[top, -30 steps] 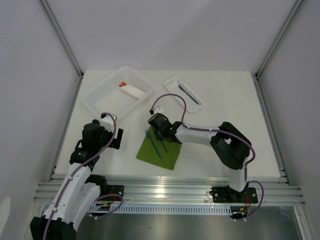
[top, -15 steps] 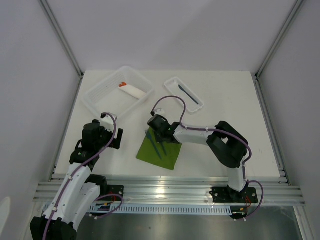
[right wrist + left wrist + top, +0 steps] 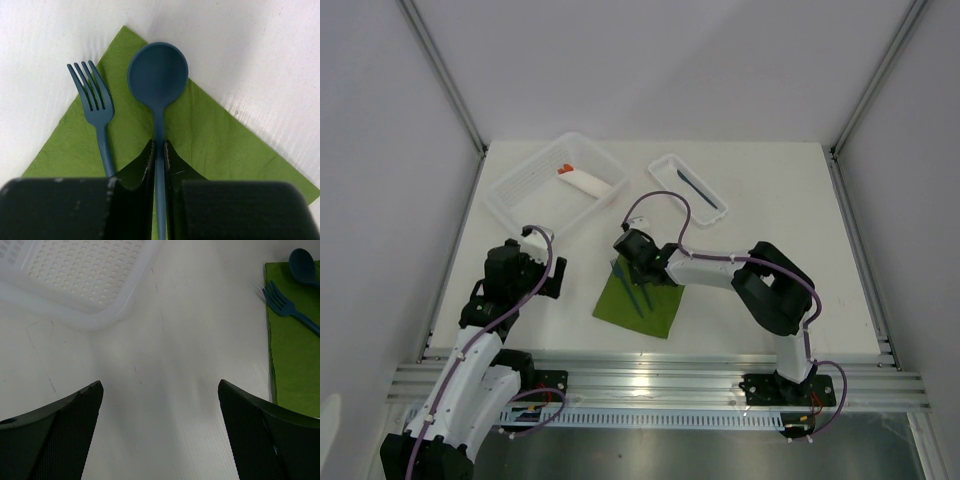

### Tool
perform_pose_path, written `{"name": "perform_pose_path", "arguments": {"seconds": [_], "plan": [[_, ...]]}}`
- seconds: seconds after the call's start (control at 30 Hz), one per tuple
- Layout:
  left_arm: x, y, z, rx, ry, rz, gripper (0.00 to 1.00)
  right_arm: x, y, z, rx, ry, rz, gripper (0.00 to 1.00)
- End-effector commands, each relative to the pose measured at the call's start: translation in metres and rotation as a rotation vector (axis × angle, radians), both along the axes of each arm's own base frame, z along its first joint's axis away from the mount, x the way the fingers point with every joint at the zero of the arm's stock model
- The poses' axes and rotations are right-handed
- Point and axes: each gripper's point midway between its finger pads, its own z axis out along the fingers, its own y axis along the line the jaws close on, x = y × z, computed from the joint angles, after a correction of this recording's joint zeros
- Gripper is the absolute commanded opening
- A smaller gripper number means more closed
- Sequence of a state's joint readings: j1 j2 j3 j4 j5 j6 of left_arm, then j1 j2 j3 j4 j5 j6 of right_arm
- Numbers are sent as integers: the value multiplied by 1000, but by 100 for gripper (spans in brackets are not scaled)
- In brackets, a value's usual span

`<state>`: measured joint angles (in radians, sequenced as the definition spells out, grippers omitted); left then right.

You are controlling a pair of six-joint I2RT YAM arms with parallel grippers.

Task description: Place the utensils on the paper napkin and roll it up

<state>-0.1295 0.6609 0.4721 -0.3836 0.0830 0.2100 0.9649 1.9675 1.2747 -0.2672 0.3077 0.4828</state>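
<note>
The dark blue spoon's bowl (image 3: 158, 73) and handle lie low against the olive-green napkin (image 3: 220, 145), so it is time for my right gripper to release the spoon now.
The olive-green napkin (image 3: 642, 302) lies on the table in front of the arms; it also shows in the right wrist view (image 3: 220, 145) and the left wrist view (image 3: 295, 365). A dark blue fork (image 3: 97, 115) lies on it. My right gripper (image 3: 159, 150) is shut on the handle of a dark blue spoon (image 3: 158, 72), whose bowl rests over the napkin's far corner, beside the fork. A third dark blue utensil (image 3: 693, 185) lies in the small clear tray (image 3: 712, 211) at the back. My left gripper (image 3: 160, 405) is open and empty over bare table, left of the napkin.
A large clear perforated bin (image 3: 525, 195) at the back left holds a white paper roll with orange tips (image 3: 588, 181). Its corner shows in the left wrist view (image 3: 85, 285). Metal rails run along the near table edge.
My right gripper has shifted slightly left and lower with the spoon over the napkin's far corner. The left arm has not moved.
</note>
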Motion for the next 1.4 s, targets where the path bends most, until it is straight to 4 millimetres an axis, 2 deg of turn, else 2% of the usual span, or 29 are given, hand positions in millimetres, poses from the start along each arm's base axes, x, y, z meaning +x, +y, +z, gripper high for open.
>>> {"name": "perform_pose_path", "arguments": {"seconds": [0.0, 0.07, 0.2, 0.37, 0.47, 0.6, 0.67, 0.7, 0.77, 0.8, 0.83, 0.87, 0.9, 0.93, 0.97, 1.03, 1.07, 1.1, 1.13, 1.17, 1.27, 1.37], "plan": [[3, -2, 4, -15, -21, -9, 99, 6, 6, 5, 13, -16, -25, 0], [3, -2, 4, -15, -20, -9, 100, 5, 5, 5, 7, -12, -25, 1], [3, -3, 4, -16, -20, -10, 100, 5, 2, 6, 0, -14, -26, 15], [3, -3, 5, -17, -23, -11, 100, 7, 5, 13, 21, -19, -21, 23], [3, -3, 5, -17, -23, -11, 99, 9, 8, 22, 39, -24, -14, 29], [3, -2, 4, -15, -21, -11, 99, 15, 7, 44, 53, -42, -15, 31], [3, -3, 5, -17, -23, -11, 100, 24, 3, 65, 75, -66, -26, 32], [3, -2, 4, -15, -20, -11, 99, 30, 0, 87, 90, -88, -25, 34], [2, -3, 3, -15, -18, -12, 99, 48, -13, 117, 120, -115, -45, 35], [2, -3, 3, -16, -18, -12, 99, 55, -12, 142, 175, -134, -29, 35], [2, -3, 4, -16, -20, -13, 99, 62, -18, 171, 213, -185, -5, 37], [2, -3, 4, -15, -21, -12, 99, 80, -36, 186, 235, -215, -28, 41], [2, -3, 4, -16, -23, -10, 100, 89, -38, 203, 283, -242, -4, 43], [2, -3, 4, -16, -23, -10, 99, 101, -50, 212, 274, -280, 13, 45], [2, -2, 4, -14, -22, -9, 99, 127, -73, 213, 270, -310, -26, 45], [3, -3, 5, -16, -26, -10, 100, 156, -95, 208, 231, -328, -72, 44], [2, -3, 4, -16, -24, -10, 100, 173, -103, 177, 170, -287, -85, 42], [2, -3, 4, -17, -23, -11, 99, 190, -118, 166, 140, -277, -123, 40], [2, -2, 3, -15, -18, -9, 100, 200, -124, 154, 108, -265, -145, 38], [2, -2, 2, -16, -16, -6, 99, 218, -125, 136, 74, -247, -151, 32], [2, -1, 4, -10, -20, -4, 100, 242, -125, 108, 10, -242, -143, 27], [2, 0, 5, -8, -22, -1, 100, 254, -122, 93, -18, -240, -132, 26]]}}
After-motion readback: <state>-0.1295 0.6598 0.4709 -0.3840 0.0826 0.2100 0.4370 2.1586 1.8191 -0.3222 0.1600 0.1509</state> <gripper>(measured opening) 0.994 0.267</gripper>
